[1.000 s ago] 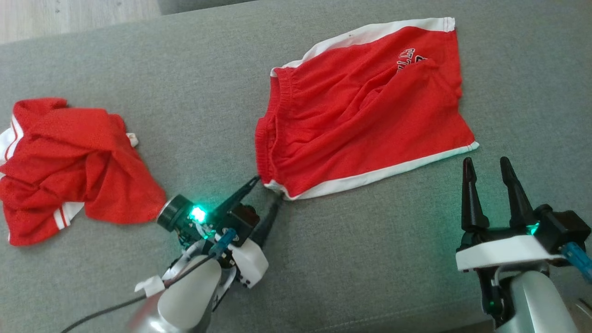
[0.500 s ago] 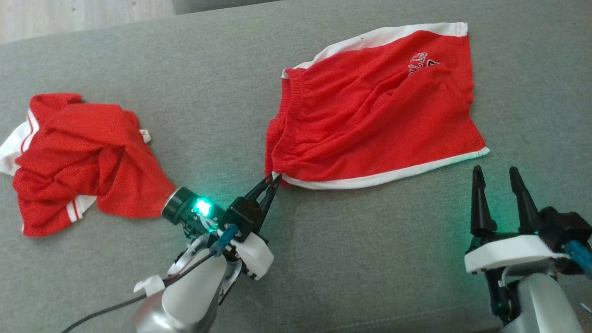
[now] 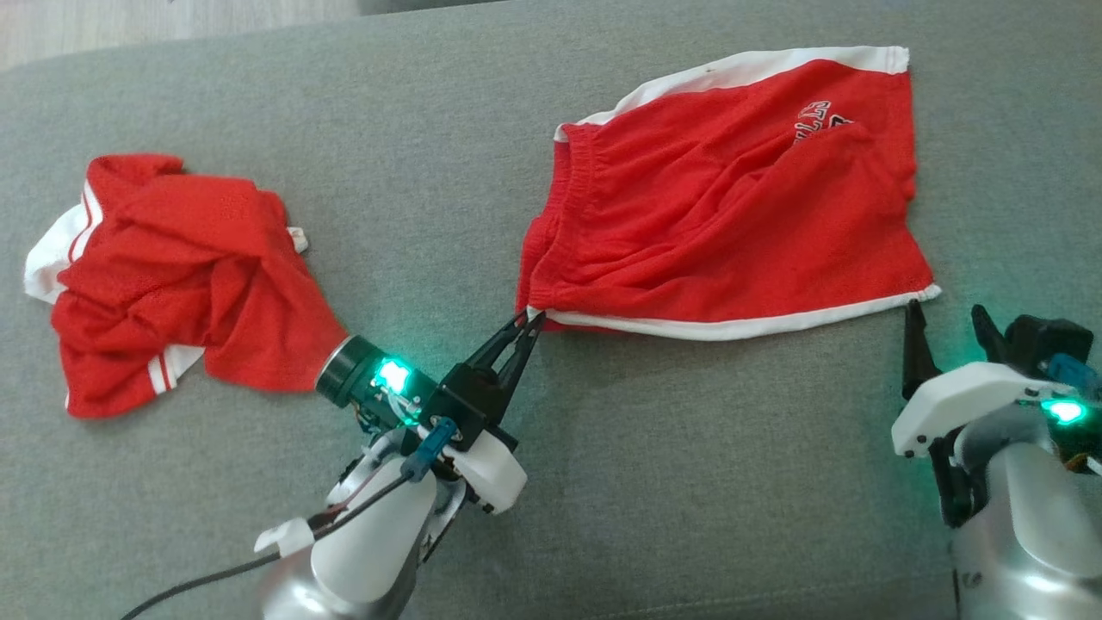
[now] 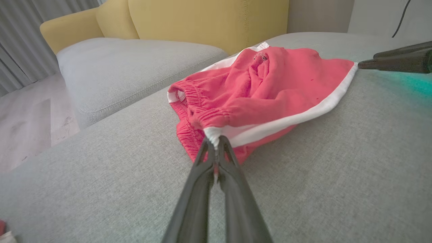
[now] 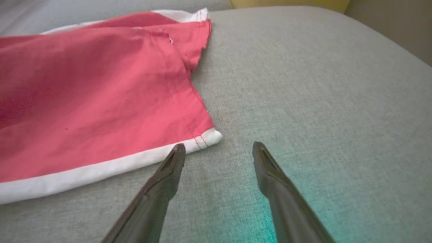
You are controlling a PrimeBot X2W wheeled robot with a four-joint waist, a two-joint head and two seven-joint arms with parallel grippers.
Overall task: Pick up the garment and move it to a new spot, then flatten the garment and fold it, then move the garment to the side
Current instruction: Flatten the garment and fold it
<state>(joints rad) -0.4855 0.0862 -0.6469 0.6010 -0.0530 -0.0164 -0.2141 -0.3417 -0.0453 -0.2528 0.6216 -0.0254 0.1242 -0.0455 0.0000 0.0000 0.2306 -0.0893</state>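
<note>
I should next grab the garment with my right gripper by its white-trimmed leg hem corner, which is a free end on the cushion while the red cloth still lies rumpled.
The garment is a pair of red shorts with white trim, spread on the grey cushion at the upper right of the head view. My left gripper is shut on the garment's near left corner, where the white hem meets the waistband. My right gripper stands open just below the garment's near right corner; its left fingertip sits at the white hem's edge, and nothing lies between the fingers.
A second red and white garment lies crumpled at the left of the grey cushion. A yellow sofa back and another grey seat stand beyond. Wooden floor lies past the cushion's edge.
My left gripper closed on the shorts' near left corner and drew the fabric slightly. The right gripper came closer to the near right corner. The whole head view has shifted as the camera moved.
</note>
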